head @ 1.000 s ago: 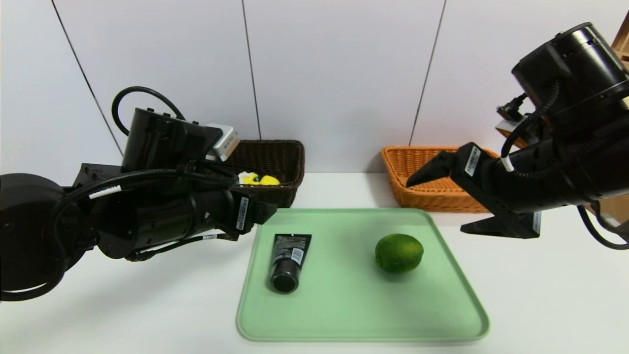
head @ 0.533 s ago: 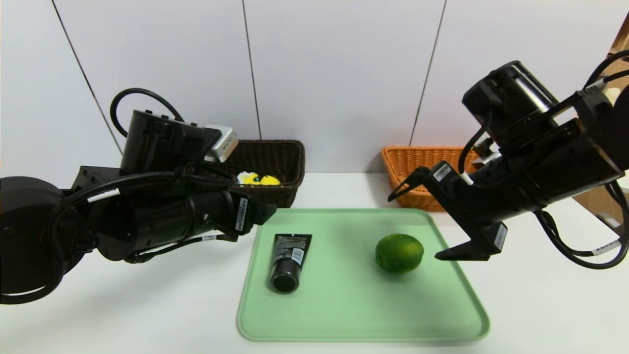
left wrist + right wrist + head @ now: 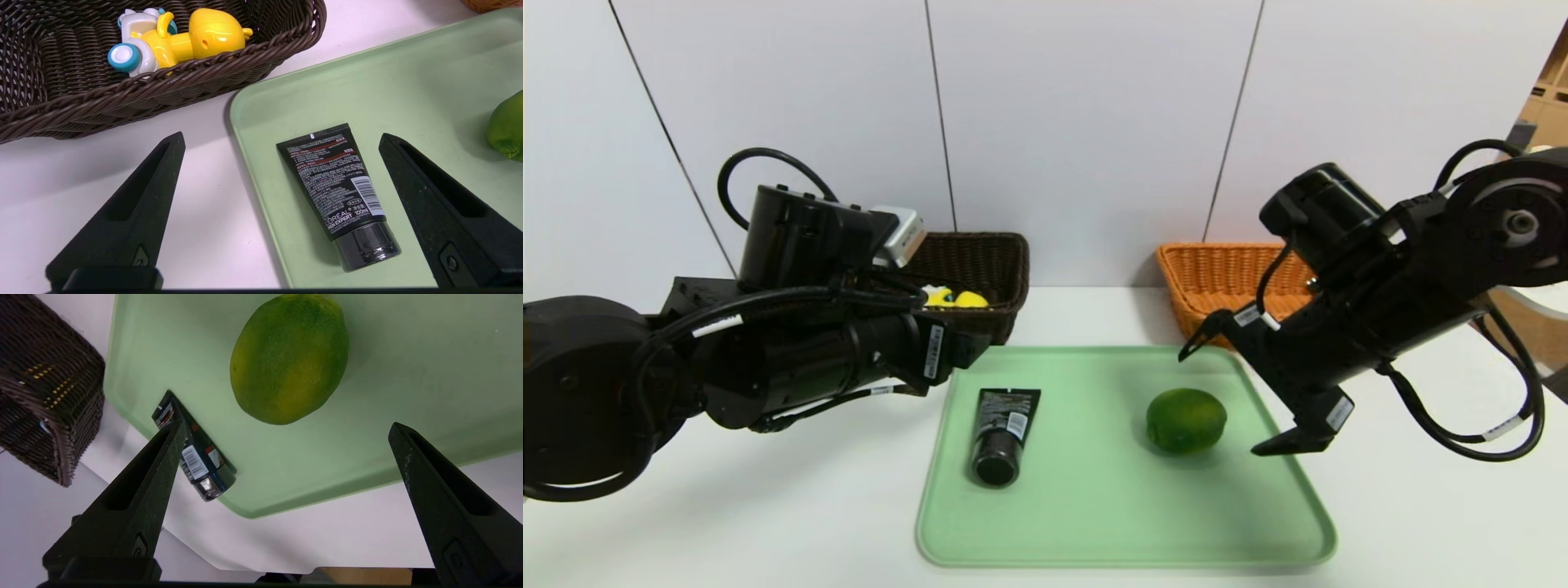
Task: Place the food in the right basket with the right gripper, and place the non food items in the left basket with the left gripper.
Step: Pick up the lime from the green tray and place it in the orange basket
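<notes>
Next, my right gripper takes hold of the lime by its rounded sides. Then I put the food in the orange basket [image 3: 1217,278].
The green lime, the food [image 3: 1186,420], lies on the right half of a pale green tray [image 3: 1094,506]. My right gripper [image 3: 1221,403] hangs open just right of it, one finger behind the fruit and one in front, not touching; the right wrist view shows the lime [image 3: 290,359] just ahead of the fingertips. The black tube [image 3: 1003,433] lies on the tray's left half. My left gripper [image 3: 282,135] is open above the tray's back-left corner, with the tube [image 3: 335,183] below it. The yellow duck toy [image 3: 954,298] sits in the dark brown left basket [image 3: 980,261]. The orange right basket [image 3: 1217,278] holds nothing that I can see.
Both baskets stand against the white wall at the back of the white table, with a gap between them. The right arm's elbow and cables hang over the table at the right edge.
My right arm has swung down and leftward from in front of the orange basket to beside the lime, staying open. The left arm has shifted only slightly.
</notes>
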`<state>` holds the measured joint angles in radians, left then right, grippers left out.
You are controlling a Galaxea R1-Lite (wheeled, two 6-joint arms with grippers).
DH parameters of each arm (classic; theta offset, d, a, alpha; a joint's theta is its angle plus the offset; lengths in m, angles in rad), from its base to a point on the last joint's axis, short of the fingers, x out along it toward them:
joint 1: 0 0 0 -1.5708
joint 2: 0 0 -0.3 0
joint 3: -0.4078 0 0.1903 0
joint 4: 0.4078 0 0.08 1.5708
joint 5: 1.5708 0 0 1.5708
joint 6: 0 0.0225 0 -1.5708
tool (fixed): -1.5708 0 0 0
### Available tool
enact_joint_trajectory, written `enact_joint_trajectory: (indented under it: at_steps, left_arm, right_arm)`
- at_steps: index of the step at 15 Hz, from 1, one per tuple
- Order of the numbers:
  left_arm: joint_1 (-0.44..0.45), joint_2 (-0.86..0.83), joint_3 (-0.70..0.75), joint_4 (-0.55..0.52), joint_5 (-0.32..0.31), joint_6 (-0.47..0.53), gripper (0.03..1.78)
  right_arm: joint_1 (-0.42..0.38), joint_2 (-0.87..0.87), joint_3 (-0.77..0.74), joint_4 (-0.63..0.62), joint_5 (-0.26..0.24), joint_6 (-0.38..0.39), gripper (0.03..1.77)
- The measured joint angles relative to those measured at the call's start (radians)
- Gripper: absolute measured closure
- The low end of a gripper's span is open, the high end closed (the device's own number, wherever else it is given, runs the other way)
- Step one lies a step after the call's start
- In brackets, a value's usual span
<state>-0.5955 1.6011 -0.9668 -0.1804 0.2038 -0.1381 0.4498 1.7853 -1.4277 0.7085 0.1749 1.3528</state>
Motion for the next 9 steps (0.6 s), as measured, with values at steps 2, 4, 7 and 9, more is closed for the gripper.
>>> enact_joint_trajectory:
  at_steps: [2,4,7,9]
  left_arm:
    - [0.001,0.006,-0.001,0.000,0.000,0.001,0.12]
    - [-0.001,0.010,-0.001,0.000,0.000,0.001,0.12]
    - [-0.001,0.011,-0.001,0.000,0.000,0.001,0.12]
    - [-0.001,0.011,-0.001,-0.001,0.000,0.001,0.12]
  right_arm:
    - [0.000,0.024,-0.008,-0.001,0.025,0.013,0.09]
    - [-0.001,0.051,-0.028,0.000,0.037,0.021,0.09]
    - [0.000,0.090,-0.054,0.002,0.039,0.023,0.09]
    - [0.001,0.116,-0.070,0.002,0.039,0.023,0.09]
